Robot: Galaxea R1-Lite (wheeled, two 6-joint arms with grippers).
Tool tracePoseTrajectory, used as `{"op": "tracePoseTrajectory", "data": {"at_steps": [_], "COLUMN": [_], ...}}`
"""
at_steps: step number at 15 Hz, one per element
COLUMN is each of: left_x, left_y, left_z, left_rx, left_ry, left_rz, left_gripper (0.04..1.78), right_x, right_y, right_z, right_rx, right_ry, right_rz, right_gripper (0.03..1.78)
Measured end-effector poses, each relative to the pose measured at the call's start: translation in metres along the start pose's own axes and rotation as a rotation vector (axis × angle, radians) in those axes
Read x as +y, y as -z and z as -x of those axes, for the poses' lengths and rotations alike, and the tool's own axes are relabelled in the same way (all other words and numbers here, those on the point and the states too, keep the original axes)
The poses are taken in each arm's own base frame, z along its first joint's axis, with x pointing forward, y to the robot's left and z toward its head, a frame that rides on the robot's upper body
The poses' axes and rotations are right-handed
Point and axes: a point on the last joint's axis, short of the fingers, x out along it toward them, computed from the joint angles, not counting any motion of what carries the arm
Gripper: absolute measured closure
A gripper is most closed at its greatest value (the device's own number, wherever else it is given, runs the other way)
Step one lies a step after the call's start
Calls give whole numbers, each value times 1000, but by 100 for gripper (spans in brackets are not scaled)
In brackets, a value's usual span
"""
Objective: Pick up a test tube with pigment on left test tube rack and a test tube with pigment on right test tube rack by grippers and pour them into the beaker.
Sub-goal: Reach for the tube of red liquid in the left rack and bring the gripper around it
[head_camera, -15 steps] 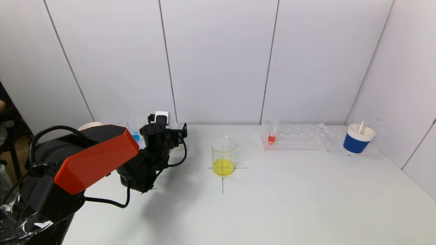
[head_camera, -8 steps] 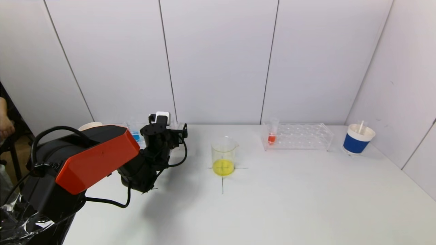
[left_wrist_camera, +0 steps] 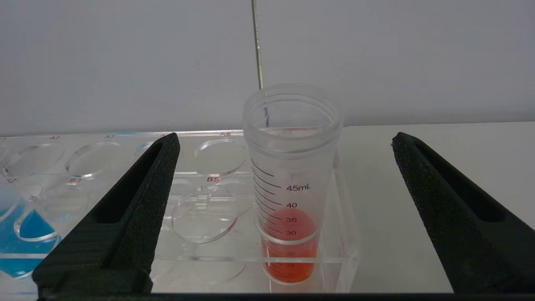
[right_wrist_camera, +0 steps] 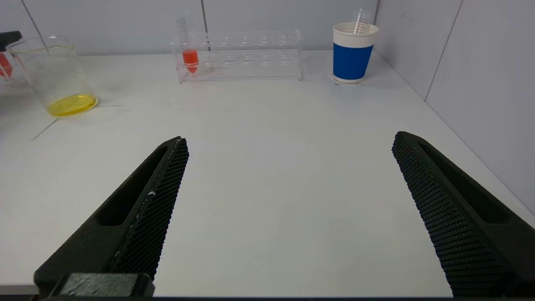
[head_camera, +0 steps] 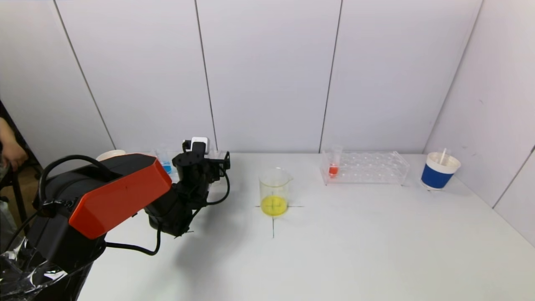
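Observation:
The lower part of the tube of red pigment is inside the rack hole point(left_wrist_camera: 289, 241), so my left gripper will next grab the tube by its upper body under the threaded collar point(left_wrist_camera: 292, 175).
In the left wrist view a clear tube of red pigment point(left_wrist_camera: 292, 188) stands upright in the end hole of the left rack point(left_wrist_camera: 209, 179). My left gripper point(left_wrist_camera: 286, 139) is open, one finger on each side of that tube, touching neither side. A tube with blue pigment point(left_wrist_camera: 19, 234) stands further along the same rack. In the head view the left gripper point(head_camera: 211, 165) sits at the left rack, left of the beaker point(head_camera: 274, 190), which holds yellow liquid. The right rack point(head_camera: 368, 167) holds one red tube point(head_camera: 333, 165). My right gripper point(right_wrist_camera: 290, 140) is open and empty over bare table, far from that rack point(right_wrist_camera: 250, 54).
A blue paper cup point(head_camera: 440, 171) with a clear marked tube in it stands right of the right rack, near the side wall. A pale cup point(head_camera: 110, 155) shows behind my left arm. A black cross is drawn on the table under the beaker.

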Motion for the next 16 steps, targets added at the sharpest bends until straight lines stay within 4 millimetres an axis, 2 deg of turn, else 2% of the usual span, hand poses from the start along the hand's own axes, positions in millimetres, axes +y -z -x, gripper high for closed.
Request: {"op": "tracePoseTrajectory", "data": {"at_steps": [4,6,9,12,13,16], "left_x": [-1,-1,-1,-1,0,0], "left_y": [-1,-1,-1,-1,-1,-1], "left_z": [0,0,0,0,0,0], "left_rx": [-5,-7,-8,-8,-7,-7], "left_ry": [0,0,-1,-1,-1,-1], "left_rz": [-9,-8,-8,-7,-7,-7], "left_gripper": [7,19,57,115,129,136], "right_x": [0,0,0,0,0,0], "right_y": [0,0,0,0,0,0], "right_z": [0,0,0,0,0,0], "right_rx": [0,0,0,0,0,0], "right_ry": [0,0,0,0,0,0], "right_rz": [0,0,0,0,0,0], "right_gripper": [4,4,4,4,4,4]}}
